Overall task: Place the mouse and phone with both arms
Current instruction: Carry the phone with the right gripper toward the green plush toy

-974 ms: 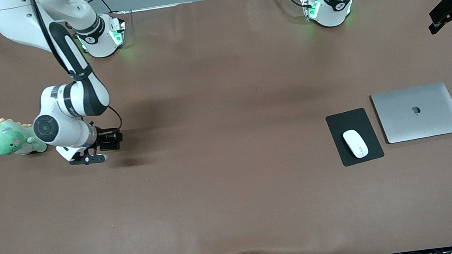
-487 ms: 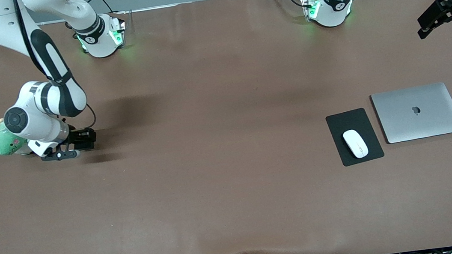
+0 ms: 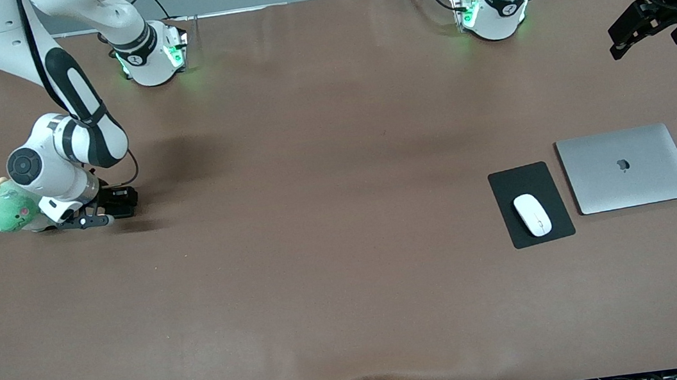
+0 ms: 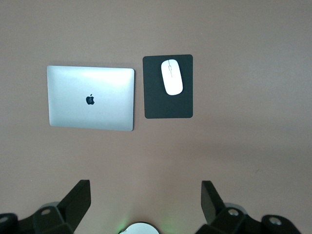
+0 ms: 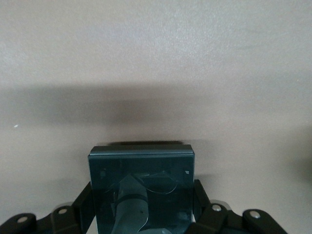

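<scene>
The phone's edge (image 5: 141, 149) is over the table, its dark shadow tight beside it, so my right gripper should open now.
The white mouse (image 3: 532, 214) lies on a black mouse pad (image 3: 524, 179) toward the left arm's end of the table; it also shows in the left wrist view (image 4: 172, 76). My right gripper (image 3: 111, 208) is shut on the black phone (image 3: 122, 199), held low over the table beside a green plush toy (image 3: 8, 210). In the right wrist view the phone (image 5: 141, 180) sits between the fingers of the right gripper (image 5: 141, 197), its free edge close above the table. My left gripper (image 3: 626, 35) is open and empty, high over the table's edge at the left arm's end; it also shows in the left wrist view (image 4: 145, 194).
A closed silver laptop (image 3: 626, 167) lies beside the mouse pad, toward the left arm's end; it shows in the left wrist view (image 4: 91, 97). The brown table (image 3: 333, 249) stretches bare between the plush toy and the mouse pad.
My right gripper has carried the phone toward the right arm's end of the table, up to the plush toy, and lower. My left gripper has shifted a little toward the table's middle.
</scene>
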